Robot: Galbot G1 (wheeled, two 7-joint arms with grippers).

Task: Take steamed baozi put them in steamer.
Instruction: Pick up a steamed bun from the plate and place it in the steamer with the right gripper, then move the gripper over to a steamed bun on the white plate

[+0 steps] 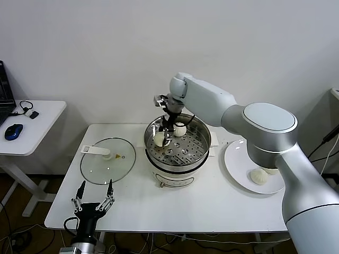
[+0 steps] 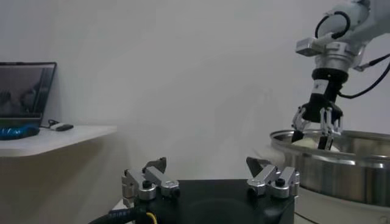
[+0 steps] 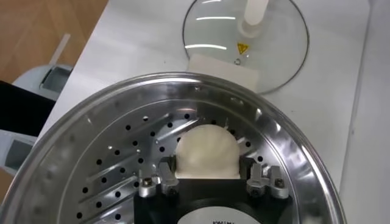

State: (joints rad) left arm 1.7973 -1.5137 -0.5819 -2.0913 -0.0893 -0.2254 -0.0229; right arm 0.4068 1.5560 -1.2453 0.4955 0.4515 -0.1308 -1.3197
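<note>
My right gripper has the baozi's base low inside the steamer's steel rim, over the perforated bottom, so it needs to open and the baozi would rest there.
The steamer (image 1: pixel 197 156) is a shiny steel basket with a perforated bottom on a white pot body in the middle of the table. My right gripper (image 1: pixel 165 135) reaches down into it and is shut on a cream-white baozi (image 3: pixel 207 151), held low over the holes (image 3: pixel 109 152) on the basket's left side. A second baozi (image 1: pixel 180 129) lies in the basket at the back. Two more baozi (image 1: pixel 259 177) sit on the white plate (image 1: pixel 237 163) to the right. My left gripper (image 1: pixel 94 199) stays parked at the table's front left, open and with nothing in it.
The flat glass lid (image 1: pixel 107 160) with its white handle lies on the table left of the steamer. A white side table (image 1: pixel 37 127) with a blue mouse (image 1: pixel 13 131) stands further left. The wall runs close behind.
</note>
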